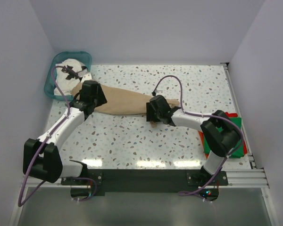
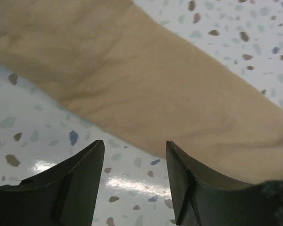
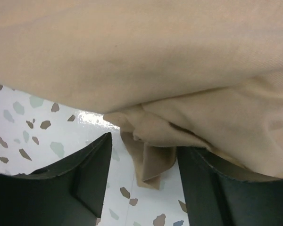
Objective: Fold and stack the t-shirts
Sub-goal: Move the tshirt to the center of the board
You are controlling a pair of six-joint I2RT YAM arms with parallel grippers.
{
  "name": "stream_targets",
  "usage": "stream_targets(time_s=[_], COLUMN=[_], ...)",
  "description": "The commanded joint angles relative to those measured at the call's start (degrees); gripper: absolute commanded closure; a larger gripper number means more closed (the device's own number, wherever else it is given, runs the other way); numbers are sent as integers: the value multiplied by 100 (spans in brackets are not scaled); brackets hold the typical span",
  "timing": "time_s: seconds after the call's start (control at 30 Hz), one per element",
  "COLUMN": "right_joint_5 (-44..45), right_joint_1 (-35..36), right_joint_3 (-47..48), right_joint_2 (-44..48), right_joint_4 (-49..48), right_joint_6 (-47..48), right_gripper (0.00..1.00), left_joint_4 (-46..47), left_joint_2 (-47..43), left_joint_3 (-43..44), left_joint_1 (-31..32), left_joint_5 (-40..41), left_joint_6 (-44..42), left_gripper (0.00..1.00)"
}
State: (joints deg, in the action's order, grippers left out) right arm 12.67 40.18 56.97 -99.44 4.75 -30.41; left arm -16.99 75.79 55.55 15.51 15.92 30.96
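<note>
The tan t-shirt (image 1: 125, 102) must be spread for folding, so my left gripper should next grab it near its end by the teal basket.
The tan t-shirt (image 1: 125, 102) lies as a long folded strip across the middle of the speckled table. My left gripper (image 1: 85, 104) is over its left end, jaws open and empty, the cloth edge (image 2: 146, 99) just beyond the fingertips. My right gripper (image 1: 153, 117) is at the strip's right part, jaws open, with a bunched flap of the tan cloth (image 3: 153, 155) hanging between them, not pinched. The white t-shirt with black print (image 1: 70, 70) sits in the teal basket. The green t-shirt (image 1: 239, 134) and red-orange t-shirt (image 1: 203, 146) lie stacked at the right edge under the right arm.
The teal basket (image 1: 49, 82) stands at the back left corner. White walls enclose the table on three sides. A rail runs along the right edge (image 1: 236, 103). Bare speckled tabletop (image 1: 132, 141) lies in front of the tan strip.
</note>
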Motion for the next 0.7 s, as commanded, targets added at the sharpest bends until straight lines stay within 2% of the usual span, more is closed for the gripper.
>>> stream_targets(time_s=[0.0,0.07,0.13,0.23,0.27,0.5,0.67], right_joint_5=[-97,-150,-229,-396,-431,-669,-836], right_joint_1=[-142,-212,-274,-370,-380,-538,-635], right_joint_3=[262,227,218,174,165,-2,-98], right_joint_2=[-49,-23,12,38,73,503,812], right_joint_4=[-431,-440,-449,-440,-432,-256,-133], right_joint_6=[-193,-237,-263,-333,-342,-351,-395], right_gripper=[42,55,74,89,98,100,100], left_joint_4=[-233,-235,-112,-6,38,477,1250], left_joint_2=[14,6,6,225,391,955,1227], left_joint_3=[-150,-333,-474,-580,-572,-431,-369], left_joint_1=[-197,-241,-364,-566,-627,-1198,-1252], left_joint_5=[805,1061,1167,1334,1326,1370,1265], left_joint_6=[252,419,551,718,779,789,578], left_gripper=[37,34,30,27,26,22,21])
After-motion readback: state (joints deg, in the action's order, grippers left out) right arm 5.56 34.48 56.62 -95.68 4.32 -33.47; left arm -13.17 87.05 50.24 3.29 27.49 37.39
